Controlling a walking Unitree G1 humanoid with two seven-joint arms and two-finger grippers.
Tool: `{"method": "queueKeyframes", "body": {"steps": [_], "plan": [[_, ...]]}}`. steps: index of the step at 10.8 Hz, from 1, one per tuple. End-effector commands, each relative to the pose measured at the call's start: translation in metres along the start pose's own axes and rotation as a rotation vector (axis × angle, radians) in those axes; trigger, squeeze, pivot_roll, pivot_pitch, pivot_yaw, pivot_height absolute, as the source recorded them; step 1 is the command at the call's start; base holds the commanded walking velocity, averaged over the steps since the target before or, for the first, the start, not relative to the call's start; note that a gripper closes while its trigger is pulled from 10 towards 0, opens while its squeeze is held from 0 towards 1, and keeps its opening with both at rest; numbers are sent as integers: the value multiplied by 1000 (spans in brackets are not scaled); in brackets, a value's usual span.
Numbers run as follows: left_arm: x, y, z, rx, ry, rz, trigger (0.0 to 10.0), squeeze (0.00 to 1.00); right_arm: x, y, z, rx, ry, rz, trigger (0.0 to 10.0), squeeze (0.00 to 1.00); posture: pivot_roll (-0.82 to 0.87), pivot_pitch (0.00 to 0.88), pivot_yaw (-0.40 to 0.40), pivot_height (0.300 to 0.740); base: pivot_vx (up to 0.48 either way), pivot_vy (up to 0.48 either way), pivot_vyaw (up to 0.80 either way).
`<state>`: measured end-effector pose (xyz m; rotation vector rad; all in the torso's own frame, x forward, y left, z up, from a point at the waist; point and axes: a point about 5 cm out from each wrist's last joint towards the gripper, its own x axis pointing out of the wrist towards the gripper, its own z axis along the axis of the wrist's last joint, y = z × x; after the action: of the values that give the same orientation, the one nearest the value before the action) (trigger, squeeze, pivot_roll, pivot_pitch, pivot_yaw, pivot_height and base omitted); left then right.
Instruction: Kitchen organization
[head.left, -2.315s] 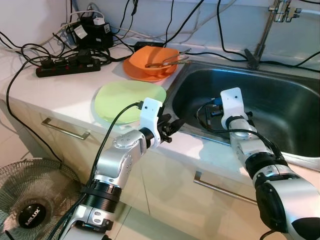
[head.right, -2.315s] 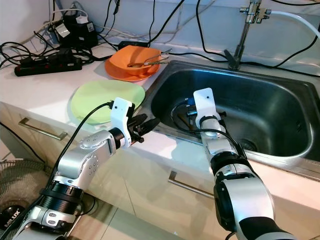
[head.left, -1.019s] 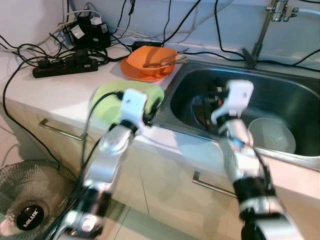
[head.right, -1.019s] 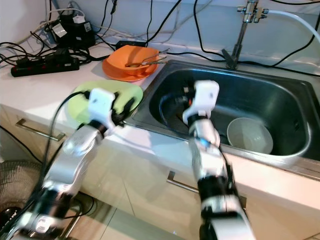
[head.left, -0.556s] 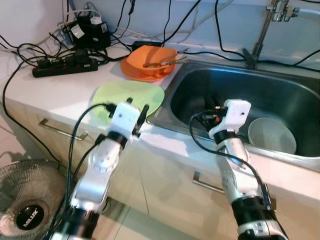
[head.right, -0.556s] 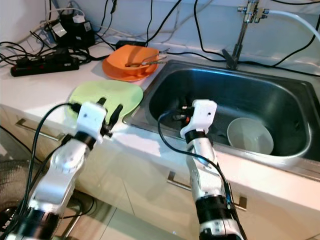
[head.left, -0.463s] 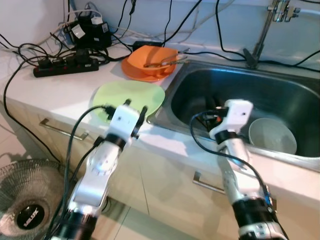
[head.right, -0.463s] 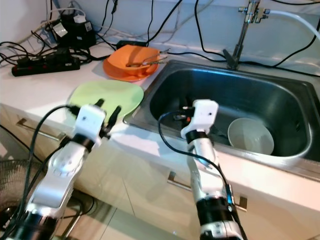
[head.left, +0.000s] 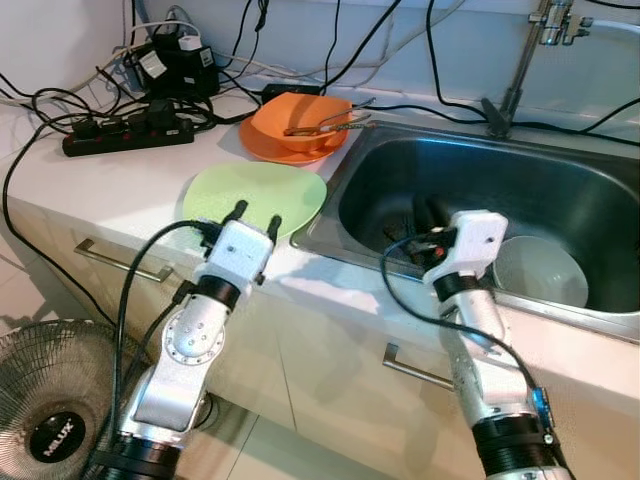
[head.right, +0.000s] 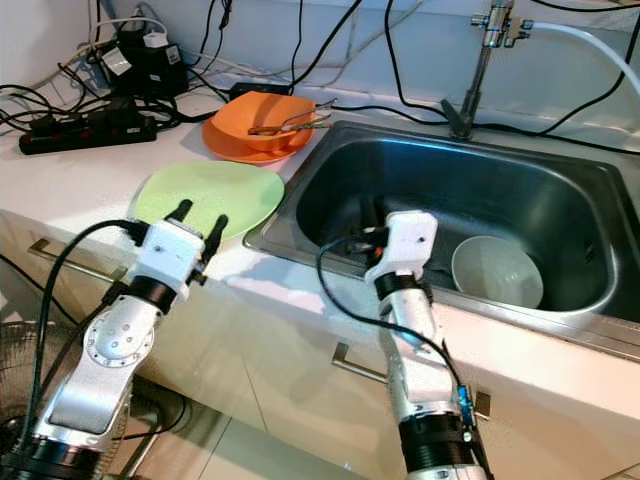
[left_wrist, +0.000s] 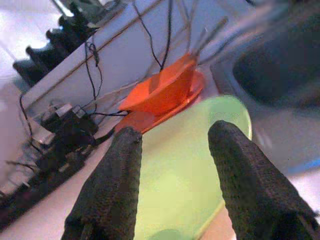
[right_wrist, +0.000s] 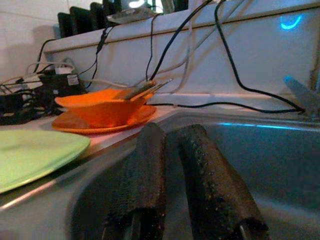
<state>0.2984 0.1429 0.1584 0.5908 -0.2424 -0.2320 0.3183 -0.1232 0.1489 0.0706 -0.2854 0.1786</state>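
The left gripper needs to grab the light green plate next by its thin rim (head.left: 286, 234), because the plate's broad green side is far wider than the open fingers.
A light green plate (head.left: 262, 188) lies flat on the white counter left of the steel sink (head.left: 600, 205). My left gripper (head.left: 255, 213) hovers open over the plate's near edge, and the plate shows between its fingers (left_wrist: 122, 165). Behind it, an orange bowl (head.left: 298, 118) holding metal utensils sits on an orange plate. A white bowl (head.left: 540, 275) rests upright in the sink. My right gripper (head.left: 428, 210) is shut and holds nothing. It reaches over the sink's front rim, left of the white bowl, with its fingers (right_wrist: 145, 165) pointing toward the sink's far left corner.
A black power strip (head.left: 125, 135), adapters and tangled cables crowd the counter's back left. The tap (head.left: 515, 70) rises behind the sink. Drawer handles (head.left: 115, 260) run along the cabinet front, and a floor fan (head.left: 50, 400) stands at lower left.
The left gripper swung from the sink's rim to the green plate's near edge. The right arm pulled back toward the front rim, uncovering the white bowl.
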Motion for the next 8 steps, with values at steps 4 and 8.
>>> {"method": "queueKeyframes", "body": {"steps": [4,8], "plan": [[3,7,-1,317,57,-157,10000,0,1,7,-6,9,39,12,10000,0,169,12,45,740,0,0,0],[-2,9,2,435,69,-326,10000,0,1,12,-7,24,49,16,10000,0,175,21,49,740,0,0,0]]}}
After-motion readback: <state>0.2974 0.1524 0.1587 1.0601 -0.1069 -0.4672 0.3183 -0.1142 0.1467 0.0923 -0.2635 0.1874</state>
